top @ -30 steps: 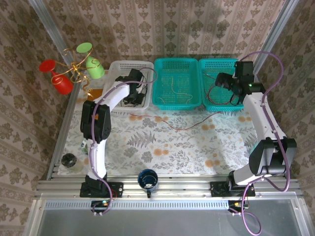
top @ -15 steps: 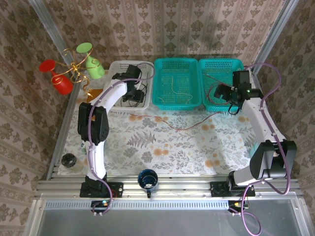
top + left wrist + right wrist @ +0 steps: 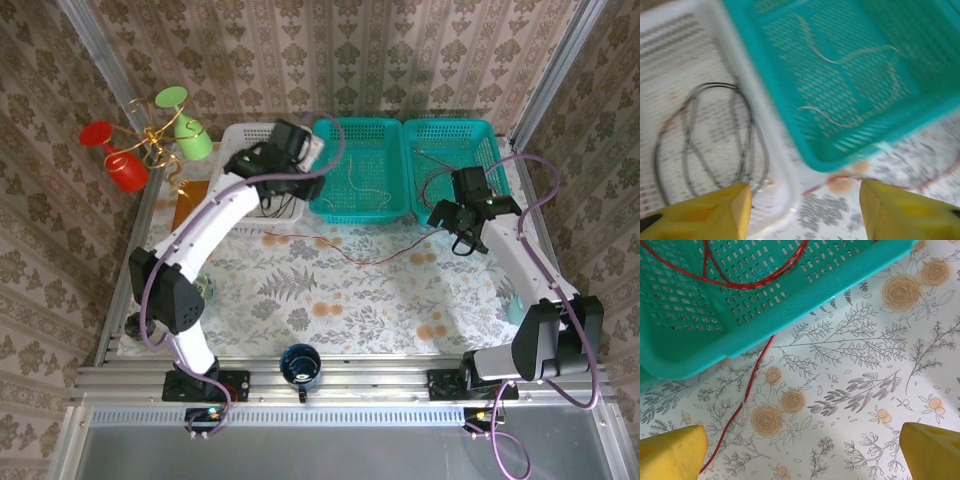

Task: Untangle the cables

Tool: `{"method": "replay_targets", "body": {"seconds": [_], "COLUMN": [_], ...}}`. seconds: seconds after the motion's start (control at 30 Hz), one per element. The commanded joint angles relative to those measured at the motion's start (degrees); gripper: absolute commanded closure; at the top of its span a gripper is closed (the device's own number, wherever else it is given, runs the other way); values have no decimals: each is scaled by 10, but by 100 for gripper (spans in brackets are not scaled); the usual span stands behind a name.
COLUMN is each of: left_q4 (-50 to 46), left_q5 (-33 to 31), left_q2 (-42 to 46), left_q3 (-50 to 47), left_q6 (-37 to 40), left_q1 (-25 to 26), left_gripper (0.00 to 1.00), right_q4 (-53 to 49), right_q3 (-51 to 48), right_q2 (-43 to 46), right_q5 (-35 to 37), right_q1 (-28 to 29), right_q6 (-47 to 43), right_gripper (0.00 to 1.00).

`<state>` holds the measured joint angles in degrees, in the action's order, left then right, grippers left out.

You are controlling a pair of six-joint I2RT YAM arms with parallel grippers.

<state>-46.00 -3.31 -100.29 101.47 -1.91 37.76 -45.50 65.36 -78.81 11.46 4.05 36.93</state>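
I will grab the middle part of the red cable on the tablecloth with my left gripper. The part of the cable near its teal basket will stay free for my right gripper to untangle.
A black cable [image 3: 705, 135] lies coiled in the white basket [image 3: 240, 135]. A thin white cable [image 3: 850, 59] rests in the middle teal basket [image 3: 360, 130]. The red cable [image 3: 372, 259] trails across the flowered tablecloth and runs up into the right teal basket [image 3: 485, 135], where it loops [image 3: 740, 282]. My left gripper [image 3: 300, 162] hovers open over the edge between the white and middle baskets, nothing between its yellow fingers [image 3: 715, 210]. My right gripper [image 3: 462, 228] hangs open just in front of the right basket, the red cable [image 3: 742, 405] below and to its left.
Red [image 3: 118, 160] and green [image 3: 185, 128] plastic goblets hang on a stand at the far left. A dark blue mug [image 3: 300, 363] sits at the table's near edge and a small jar [image 3: 142, 328] at the near left. Metal frame posts flank the table.
My left gripper opened, left the black cable in the white basket and swung right toward the middle basket. My right gripper came out of the right basket toward me, over the cloth.
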Motion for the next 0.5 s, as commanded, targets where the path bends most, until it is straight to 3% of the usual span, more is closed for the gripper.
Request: {"method": "replay_targets", "body": {"seconds": [0.0, 0.17, 0.33, 0.47], "left_q4": [26, 73, 119, 134], "left_q5": [47, 107, 168, 166], "left_q2": [11, -11, -70, -123], "left_q3": [-59, -114, -117, -99], "left_q6": [32, 18, -23, -22], "left_q1": [54, 122, 157, 177], "left_gripper": [41, 42, 44, 45], "right_q4": [-6, -13, -13, -14], "right_q3": [-4, 12, 25, 29], "right_q2": [16, 20, 27, 33], "right_q5": [-7, -30, -47, -53], "right_q1": [-16, -56, -85, -97], "right_q6": [12, -18, -37, -47], "right_gripper": [1, 0, 0, 0]}}
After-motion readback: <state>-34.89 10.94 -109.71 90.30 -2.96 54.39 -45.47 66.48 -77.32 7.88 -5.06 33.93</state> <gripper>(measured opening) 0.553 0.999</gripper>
